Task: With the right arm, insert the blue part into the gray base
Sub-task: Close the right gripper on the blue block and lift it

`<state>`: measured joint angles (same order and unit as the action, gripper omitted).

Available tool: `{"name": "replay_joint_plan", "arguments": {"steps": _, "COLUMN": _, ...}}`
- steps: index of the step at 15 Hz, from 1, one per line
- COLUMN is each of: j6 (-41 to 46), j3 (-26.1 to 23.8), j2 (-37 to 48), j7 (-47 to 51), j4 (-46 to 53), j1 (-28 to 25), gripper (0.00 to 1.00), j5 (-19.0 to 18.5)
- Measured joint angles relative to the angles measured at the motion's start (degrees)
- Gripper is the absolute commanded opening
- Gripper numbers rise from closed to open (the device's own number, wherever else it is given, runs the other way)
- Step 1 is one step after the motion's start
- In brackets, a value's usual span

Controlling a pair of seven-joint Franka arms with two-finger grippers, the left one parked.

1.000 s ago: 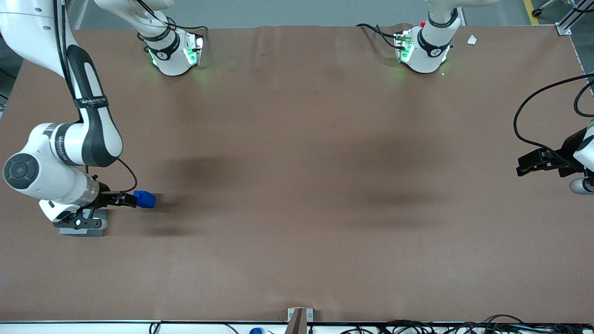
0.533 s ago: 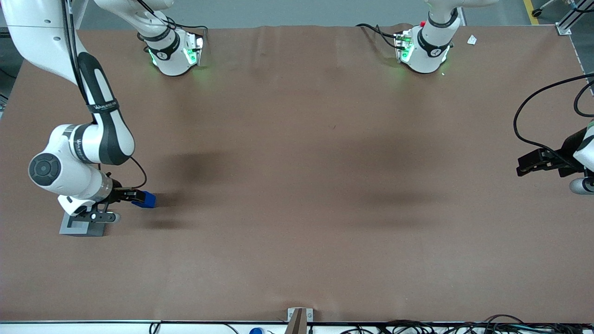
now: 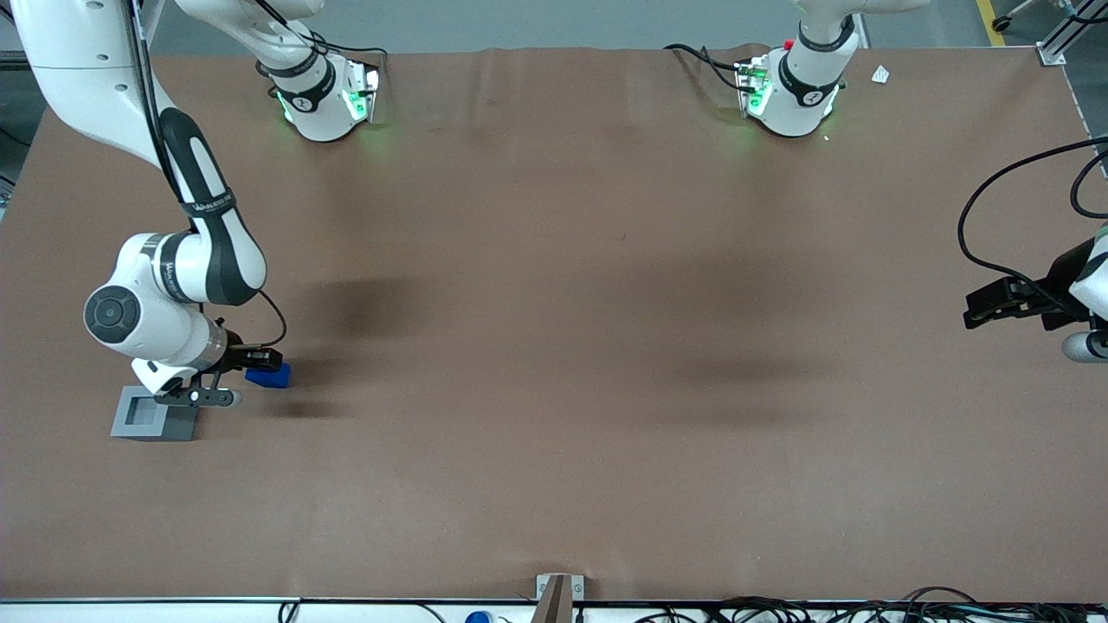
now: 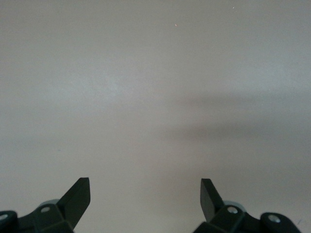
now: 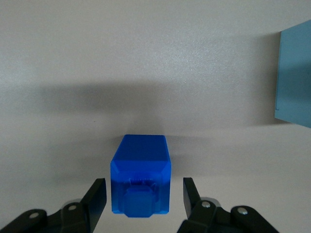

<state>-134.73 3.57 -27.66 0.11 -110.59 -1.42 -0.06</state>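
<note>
My right gripper should grab the blue part by its knobbed end (image 5: 140,196) next. Then it can insert the part into the gray base.
The blue part (image 3: 272,375) rests on the brown table, at the working arm's end. In the right wrist view the blue part (image 5: 141,182) sits between the two black fingers with a gap on each side. My right gripper (image 3: 261,358) (image 5: 144,188) is open and straddles it, touching neither side. The gray base (image 3: 151,414) stands beside the blue part, slightly nearer the front camera, and its square recess is uncovered. An edge of the gray base (image 5: 295,77) shows in the wrist view, apart from the gripper.
Two white arm pedestals with green lights (image 3: 327,97) (image 3: 789,95) stand along the table edge farthest from the front camera. A metal bracket (image 3: 558,589) and cables (image 3: 779,610) line the near edge. Brown cloth (image 3: 554,346) covers the table.
The right arm has swung away from above the gray base toward the blue part, uncovering the base's recess. The gripper now straddles the blue part, which has not moved.
</note>
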Motion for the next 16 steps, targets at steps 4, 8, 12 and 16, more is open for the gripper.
{"name": "replay_joint_plan", "arguments": {"steps": 4, "j6": 0.0, "j3": -0.01, "j2": 0.0, "j7": 0.0, "j4": 0.0, "j1": -0.01, "gripper": 0.28, "j5": 0.0}}
{"name": "replay_joint_plan", "arguments": {"steps": 8, "j6": -0.02, "j3": -0.01, "j2": -0.02, "j7": 0.0, "j4": 0.2, "j1": -0.01, "gripper": 0.04, "j5": 0.01}}
{"name": "replay_joint_plan", "arguments": {"steps": 12, "j6": 4.46, "j3": 0.22, "j2": -0.02, "j7": 0.01, "j4": 3.64, "j1": 0.23, "gripper": 0.03, "j5": 0.01}}
{"name": "replay_joint_plan", "arguments": {"steps": 16, "j6": 14.56, "j3": 0.73, "j2": 0.61, "j7": 0.0, "j4": 10.88, "j1": 1.34, "gripper": 0.03, "j5": 0.01}}
